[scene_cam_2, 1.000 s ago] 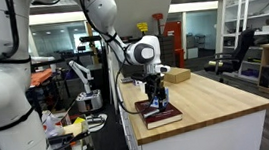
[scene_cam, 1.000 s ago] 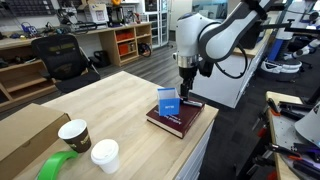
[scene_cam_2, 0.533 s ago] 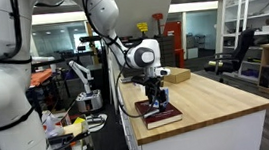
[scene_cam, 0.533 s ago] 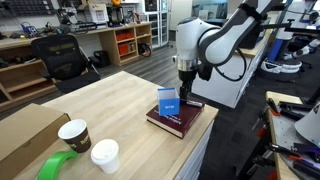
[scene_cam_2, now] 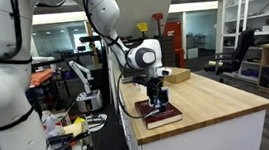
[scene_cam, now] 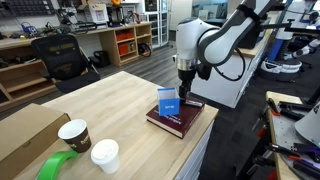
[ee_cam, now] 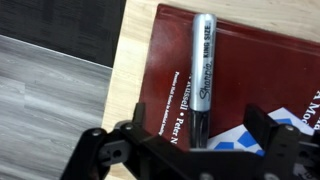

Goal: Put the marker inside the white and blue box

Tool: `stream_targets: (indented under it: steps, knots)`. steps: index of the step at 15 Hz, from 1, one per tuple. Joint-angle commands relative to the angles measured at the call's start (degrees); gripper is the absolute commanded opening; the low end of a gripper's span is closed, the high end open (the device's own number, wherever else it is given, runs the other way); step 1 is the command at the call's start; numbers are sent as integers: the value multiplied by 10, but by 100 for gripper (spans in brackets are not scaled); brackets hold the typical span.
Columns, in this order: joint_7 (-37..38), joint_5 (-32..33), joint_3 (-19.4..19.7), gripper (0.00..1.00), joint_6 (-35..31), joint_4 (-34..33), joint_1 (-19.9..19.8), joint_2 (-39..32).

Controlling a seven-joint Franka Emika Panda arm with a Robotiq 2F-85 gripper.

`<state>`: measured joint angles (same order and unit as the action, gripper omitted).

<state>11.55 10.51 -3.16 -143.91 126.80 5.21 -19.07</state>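
My fingers, above the marker [ee_cam: 203,60] in the wrist view, must lower before closing.
The marker [ee_cam: 203,60] is a thick grey and black Sharpie. It lies flat on the dark red book [ee_cam: 170,70], and its dark end runs down between my jaws. My gripper [ee_cam: 200,120] is open, with one finger on each side of the marker and not touching it. The white and blue box [ee_cam: 290,125] shows at the lower right of the wrist view. In an exterior view the box [scene_cam: 167,102] stands upright on the book [scene_cam: 180,120], with my gripper [scene_cam: 186,93] just beside it. The gripper [scene_cam_2: 157,91] hangs low over the book [scene_cam_2: 161,115].
Two paper cups [scene_cam: 74,133] [scene_cam: 104,155], a green tape roll [scene_cam: 57,166] and a large brown cardboard box [scene_cam: 24,132] sit at the table's near end. A small brown box [scene_cam_2: 178,75] lies at the far end. The book sits close to the table edge [ee_cam: 128,60].
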Motion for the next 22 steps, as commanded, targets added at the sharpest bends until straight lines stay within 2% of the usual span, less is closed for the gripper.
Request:
stream_targets:
  steps: [1,9,17,18,20,22]
  knots:
    - [-14,-4,9,100,-9,-14,7,-11]
    - [-28,-4,9,100,-1,-46,8,-39]
    - [-40,-16,5,100,1,-47,5,-45]
    - [-44,-21,2,75,1,-46,4,-45]
    - [-47,-26,-1,67,1,-46,4,-47]
    - [-54,-32,-5,53,1,-45,4,-49]
